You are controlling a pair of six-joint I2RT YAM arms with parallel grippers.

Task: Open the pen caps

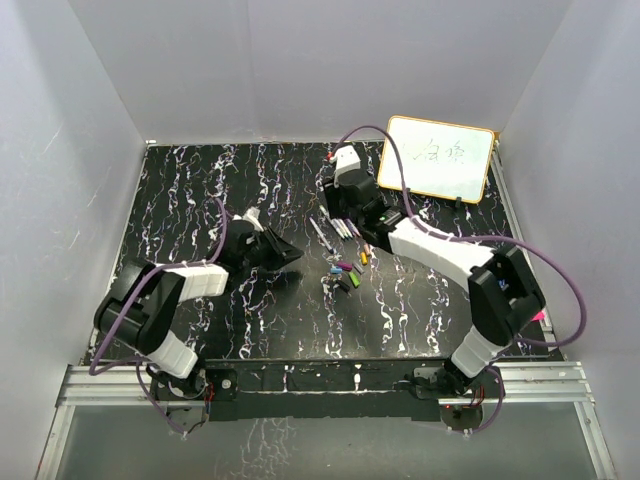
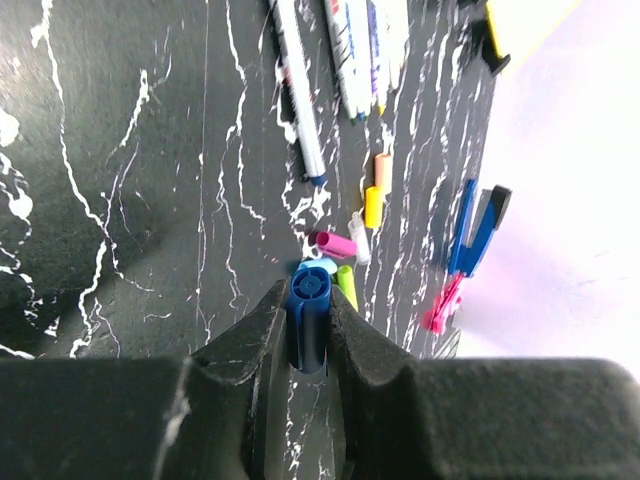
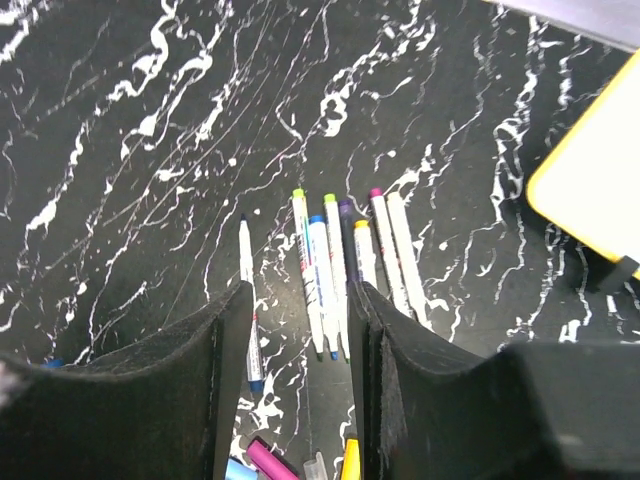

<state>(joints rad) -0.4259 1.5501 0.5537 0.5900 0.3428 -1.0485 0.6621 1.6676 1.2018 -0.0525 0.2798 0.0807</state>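
The dark blue cap has only bare table below it and would fall short, so I will move it toward the loose caps before my left gripper releases it.
Several thin white pens (image 1: 343,229) lie side by side on the black marbled table, with one more pen (image 1: 321,234) a little to their left. They also show in the right wrist view (image 3: 328,270) and in the left wrist view (image 2: 358,50), with coloured tips bare. Loose caps (image 1: 348,271) lie just in front of them: magenta (image 2: 335,244), light blue (image 2: 320,266), green (image 2: 346,285), yellow (image 2: 372,206) and orange (image 2: 381,170). My left gripper (image 2: 308,298) is shut on a dark blue cap (image 2: 308,325) just above the table, left of the caps. My right gripper (image 3: 300,300) is open and empty over the pens.
A small whiteboard (image 1: 437,158) with a yellow frame leans at the back right. A blue chunky object (image 2: 475,228) and a pink clip strip (image 2: 442,305) lie right of the caps. White walls enclose the table.
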